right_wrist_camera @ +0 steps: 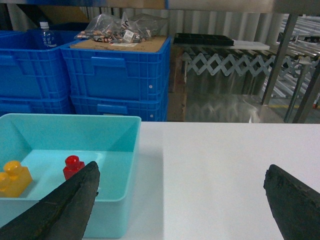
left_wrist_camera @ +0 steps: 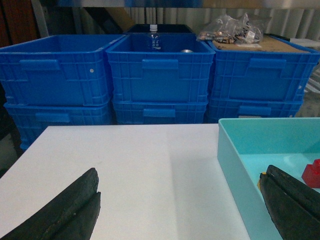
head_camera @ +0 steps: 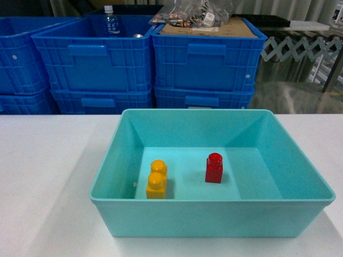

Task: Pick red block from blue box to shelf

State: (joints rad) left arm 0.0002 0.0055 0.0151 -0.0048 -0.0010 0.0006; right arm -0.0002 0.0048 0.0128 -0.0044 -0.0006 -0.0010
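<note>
I will grab the red block (head_camera: 214, 167) by its flat sides with my right gripper next. Then it can go to the shelf.
The red block (head_camera: 214, 167) stands upright on the floor of the teal box (head_camera: 214, 200), right of centre. Neither gripper shows in the head view. My left gripper (left_wrist_camera: 182, 172) is open over the white table, left of the box's wall (left_wrist_camera: 227, 150); its right finger (left_wrist_camera: 292, 205) overlaps the box, and the red block (left_wrist_camera: 312, 173) peeks out beside it. My right gripper (right_wrist_camera: 182, 170) is open over the table, right of the box (right_wrist_camera: 131, 150), with the red block (right_wrist_camera: 73, 166) just beyond its left finger (right_wrist_camera: 70, 205). The steel shelf (right_wrist_camera: 225, 5) shows as a beam over the crates.
A yellow-orange two-stud brick (head_camera: 156, 179) lies in the box, left of the red block. Stacked dark blue crates (head_camera: 203, 59) stand behind the table; one holds a bottle (head_camera: 110, 21), and another carries cardboard and bags (head_camera: 198, 16). A folding scissor gate (head_camera: 300, 48) is at the back right.
</note>
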